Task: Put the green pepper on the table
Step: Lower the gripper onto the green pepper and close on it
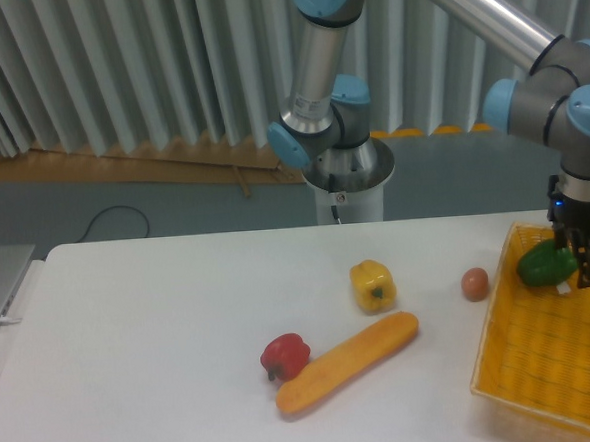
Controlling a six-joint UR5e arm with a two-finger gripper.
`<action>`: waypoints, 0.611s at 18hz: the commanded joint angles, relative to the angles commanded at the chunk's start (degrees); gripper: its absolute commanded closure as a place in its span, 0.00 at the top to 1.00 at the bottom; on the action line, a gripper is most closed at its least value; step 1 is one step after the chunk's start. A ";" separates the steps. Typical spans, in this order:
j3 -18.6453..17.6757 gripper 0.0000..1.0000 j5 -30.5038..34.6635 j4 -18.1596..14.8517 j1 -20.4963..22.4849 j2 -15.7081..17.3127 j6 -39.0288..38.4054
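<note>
The robot's gripper should next grab the green pepper by its glossy rounded body [544, 265] to set it on the tabletop.
The glossy green pepper [542, 264] lies in the back left corner of the yellow woven basket [544, 366] at the right edge of the white table [162, 339]. My gripper [584, 266] hangs just right of the pepper, at its side, low over the basket. Its two dark fingers stand apart, with nothing held between them. Whether the left finger touches the pepper I cannot tell.
On the table lie a yellow pepper [373, 284], a red pepper [284, 355], a long orange vegetable [348, 362] and a small reddish-brown round thing [474, 284] just left of the basket. The arm's base [347, 183] stands behind the table's far edge.
</note>
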 joint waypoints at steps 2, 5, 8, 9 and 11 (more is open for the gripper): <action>-1.41 1.00 0.53 -0.18 -0.18 1.58 -0.17; -3.08 1.00 0.88 -0.35 -0.53 1.85 0.01; -5.19 1.00 0.79 -0.18 -0.62 2.03 0.09; -5.80 1.00 0.79 0.00 -0.62 2.03 0.10; -5.99 1.00 0.79 -0.09 -0.53 2.29 0.27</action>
